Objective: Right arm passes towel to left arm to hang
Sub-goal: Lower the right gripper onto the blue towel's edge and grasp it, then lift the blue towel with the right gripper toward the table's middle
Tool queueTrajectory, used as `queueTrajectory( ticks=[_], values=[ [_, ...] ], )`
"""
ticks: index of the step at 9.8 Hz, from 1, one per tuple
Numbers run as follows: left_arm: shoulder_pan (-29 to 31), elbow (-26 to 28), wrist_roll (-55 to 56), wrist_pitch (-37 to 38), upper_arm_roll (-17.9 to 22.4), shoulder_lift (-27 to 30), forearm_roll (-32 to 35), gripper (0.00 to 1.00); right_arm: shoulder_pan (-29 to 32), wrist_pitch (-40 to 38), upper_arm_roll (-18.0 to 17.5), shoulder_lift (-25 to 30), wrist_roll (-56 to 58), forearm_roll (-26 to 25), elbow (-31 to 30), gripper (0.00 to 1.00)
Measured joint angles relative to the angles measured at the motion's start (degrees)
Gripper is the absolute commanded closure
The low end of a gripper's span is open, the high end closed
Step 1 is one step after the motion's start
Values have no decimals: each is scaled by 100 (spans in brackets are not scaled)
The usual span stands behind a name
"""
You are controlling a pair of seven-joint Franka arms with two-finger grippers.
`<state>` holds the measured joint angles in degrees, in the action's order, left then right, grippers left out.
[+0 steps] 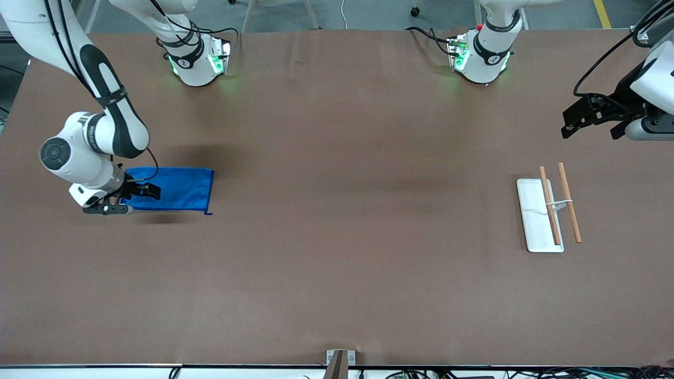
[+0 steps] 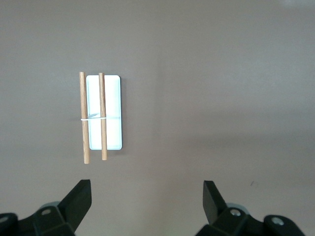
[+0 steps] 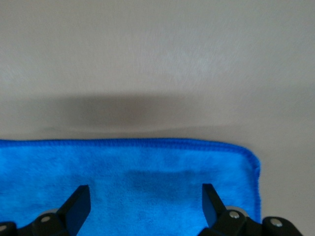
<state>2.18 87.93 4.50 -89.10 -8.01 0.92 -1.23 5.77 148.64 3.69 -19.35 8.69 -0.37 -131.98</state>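
Note:
The towel's end (image 1: 134, 201) is opposite the blue towel's hanging loop (image 1: 208, 212). My right gripper will take hold of that end next, so that the loop stays free for the left arm.
The bright blue towel (image 1: 181, 188) lies flat on the brown table toward the right arm's end. My right gripper (image 1: 143, 190) is open and low over the end of the towel that lies toward the table's edge. In the right wrist view the towel (image 3: 147, 172) fills the space under the open right gripper (image 3: 145, 199), with its hemmed edge and a rounded corner showing. Nothing is held. My left gripper (image 1: 590, 129) is open and empty, up in the air at the left arm's end; it also shows in the left wrist view (image 2: 146, 196).
A white tray (image 1: 533, 223) with two wooden rods (image 1: 570, 202) tied by a white band lies toward the left arm's end, nearer the front camera than the left gripper. It also shows in the left wrist view (image 2: 112, 98). The two arm bases stand along the table's back edge.

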Motion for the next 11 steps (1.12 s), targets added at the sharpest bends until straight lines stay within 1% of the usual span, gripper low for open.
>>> queueTrajectory(
  ticks=[1,2,3,4,5,6,7,8,9,10,11],
  values=[
    [0,0,0,-11,0,-6,0,0,0,98,0,-12,7,0,-78,0],
    [0,0,0,-31,0,-13,0,0,0,244,0,-52,13,0,-161,5],
    [0,0,0,-36,0,-20,0,0,0,410,0,-94,18,0,-271,14],
    [0,0,0,-41,0,-26,0,0,0,503,0,-117,19,0,-339,22],
    [0,0,0,-47,0,-30,0,0,0,532,0,-120,31,0,-360,32],
    [0,0,0,-53,0,-30,0,0,0,539,0,-120,41,0,-361,46],
    [0,0,0,-56,0,-32,0,0,0,540,0,-120,55,0,-361,65],
    [0,0,0,-56,0,-36,0,0,0,540,0,-120,61,0,-361,87],
    [0,0,0,-58,0,-38,0,0,0,545,-1,-98,63,0,-358,97],
    [0,0,0,-59,0,-38,0,0,1,545,0,-86,64,0,-358,99],
    [0,0,0,-60,0,-38,0,0,2,543,4,-83,64,0,-358,99]
  ],
)
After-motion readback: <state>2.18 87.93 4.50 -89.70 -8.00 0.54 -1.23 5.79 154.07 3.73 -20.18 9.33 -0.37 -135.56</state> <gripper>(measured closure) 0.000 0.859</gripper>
